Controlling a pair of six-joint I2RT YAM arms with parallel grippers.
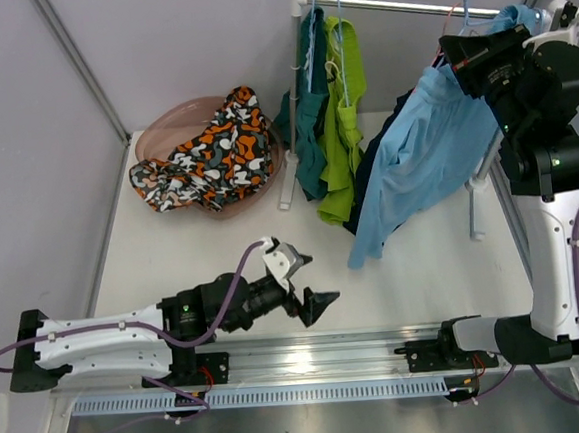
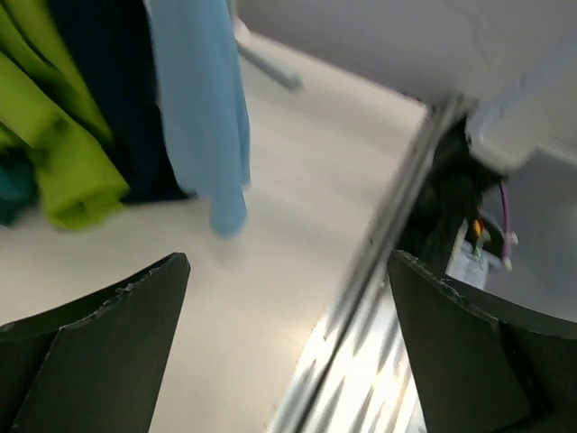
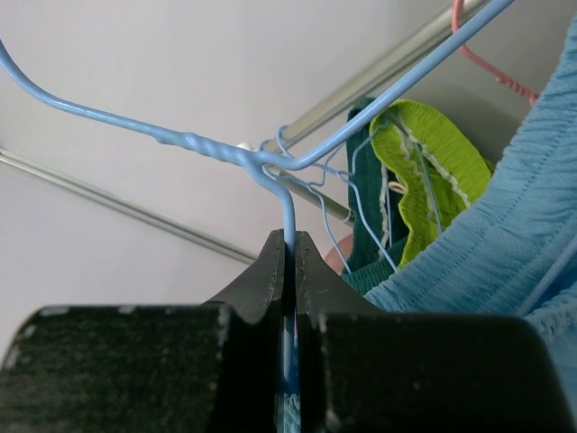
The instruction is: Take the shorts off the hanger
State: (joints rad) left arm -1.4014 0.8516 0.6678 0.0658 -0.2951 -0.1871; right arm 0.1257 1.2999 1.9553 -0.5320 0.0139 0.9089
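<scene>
The left gripper next has to take the light blue shorts off the hanger, so it should grab them by the free-hanging leg end [image 1: 369, 243] [image 2: 225, 203], away from the hanger, and then pull them off.
The light blue shorts [image 1: 418, 161] hang from a blue wire hanger [image 3: 270, 162] at the right end of the rail [image 1: 393, 7]. My right gripper [image 3: 289, 239] is shut on that hanger's wire, high by the rail [image 1: 478, 61]. Navy shorts [image 1: 371, 165], lime green shorts [image 1: 342, 122] and teal shorts [image 1: 309, 115] hang to the left. The blotch-patterned shorts [image 1: 209, 153] lie in the pink basin [image 1: 162, 131]. My left gripper [image 1: 305, 280] is open and holds nothing, low over the table near the front, with the light blue shorts [image 2: 203, 108] ahead of it.
The rack's white post [image 1: 291, 106] and its right leg [image 1: 477, 207] stand on the table. A metal rail [image 1: 311, 360] runs along the near edge. Grey walls close in the left and back.
</scene>
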